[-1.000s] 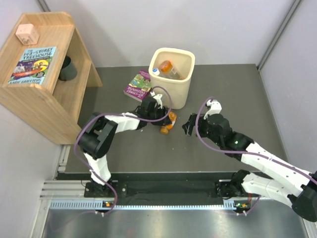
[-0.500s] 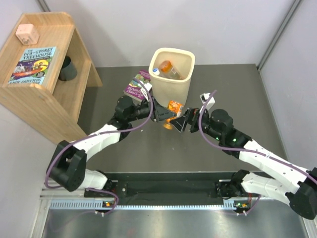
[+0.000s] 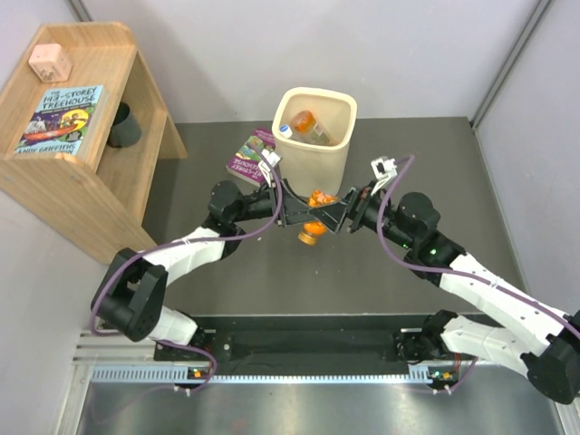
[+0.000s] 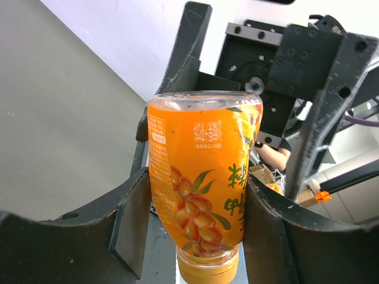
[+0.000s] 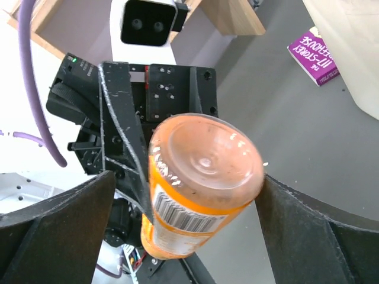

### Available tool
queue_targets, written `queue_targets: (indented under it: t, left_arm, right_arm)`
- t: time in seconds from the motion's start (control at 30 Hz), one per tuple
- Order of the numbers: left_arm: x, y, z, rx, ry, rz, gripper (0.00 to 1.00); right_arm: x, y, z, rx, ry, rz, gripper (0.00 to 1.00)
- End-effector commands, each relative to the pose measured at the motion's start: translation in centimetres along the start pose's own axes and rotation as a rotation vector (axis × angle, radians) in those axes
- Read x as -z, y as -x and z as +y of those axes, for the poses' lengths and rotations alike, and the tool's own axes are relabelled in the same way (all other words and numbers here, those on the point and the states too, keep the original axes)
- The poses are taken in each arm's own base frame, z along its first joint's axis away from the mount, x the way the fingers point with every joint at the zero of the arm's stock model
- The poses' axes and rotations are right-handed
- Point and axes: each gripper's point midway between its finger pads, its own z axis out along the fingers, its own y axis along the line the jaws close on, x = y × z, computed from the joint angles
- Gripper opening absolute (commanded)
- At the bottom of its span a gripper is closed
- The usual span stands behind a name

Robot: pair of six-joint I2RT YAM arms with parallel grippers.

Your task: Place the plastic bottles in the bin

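Note:
My right gripper should close on the orange bottle: both fingers reach past the orange bottle's bottom rim (image 3: pixel 323 197) (image 5: pixel 205 163), which overlaps one finger.
A short orange bottle (image 3: pixel 316 207) hangs cap-down above the table, just in front of the cream bin (image 3: pixel 340 98). My left gripper (image 3: pixel 304 210) is shut on its sides; in the left wrist view the gripper (image 4: pixel 198 184) clamps the bottle (image 4: pixel 201 148) from both sides. My right gripper (image 3: pixel 341 214) is open, its fingers spread around the bottle's bottom end (image 5: pixel 204 154); the left finger (image 5: pixel 59 231) stands apart from it. Inside the bin lie a clear bottle with a white cap (image 3: pixel 288 130) and another orange one (image 3: pixel 306 120). The green bottle is out of view.
A purple book (image 3: pixel 254 156) lies on the table left of the bin, also in the right wrist view (image 5: pixel 314 50). A wooden shelf (image 3: pixel 82 136) at far left holds a dark cup (image 3: pixel 122 125) and a book. Grey walls close the back and right.
My left gripper has lifted the orange bottle off the table and turned it cap-down. My right gripper has moved left until its open fingers stand around the bottle's bottom.

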Motion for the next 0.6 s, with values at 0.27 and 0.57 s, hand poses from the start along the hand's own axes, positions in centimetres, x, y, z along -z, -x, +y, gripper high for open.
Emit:
queue_targets:
  t: [0.27, 0.57]
  left_arm:
    - [0.5, 0.4, -2.0, -0.087, -0.008, -0.004, 0.08]
    - [2.9, -0.4, 4.4, -0.048, 0.392, -0.025, 0.99]
  right_arm:
    - [-0.5, 2.2, 1.5, 0.015, 0.067, -0.054, 0.03]
    - [-0.2, 6.5, 2.1, 0.079, 0.064, -0.127, 0.00]
